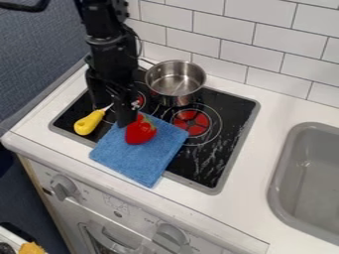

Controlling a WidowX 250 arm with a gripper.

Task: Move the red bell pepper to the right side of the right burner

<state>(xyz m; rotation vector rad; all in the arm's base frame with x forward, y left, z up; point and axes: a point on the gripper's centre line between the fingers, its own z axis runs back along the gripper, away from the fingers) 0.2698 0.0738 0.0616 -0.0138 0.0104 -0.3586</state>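
I will grab the red bell pepper (140, 131) by its plump red body and move it to the right side of the right burner.
The black gripper (114, 113) hangs over the left part of the stove, its two fingers apart, so it is open. One fingertip is close beside the upper left of the red bell pepper (140, 131); whether they touch I cannot tell. The pepper has a green top and lies on a blue cloth (136, 161) spread over the stove's front middle. Right of the pepper, beyond the cloth's edge, is the right burner (192, 122) with its red centre.
A metal pot (175, 81) stands at the back of the black stovetop (215, 149). A yellow-handled utensil (88, 122) lies at the left, close to the gripper. The grey sink (311, 183) is at the right, and a tiled wall (252, 54) runs behind.
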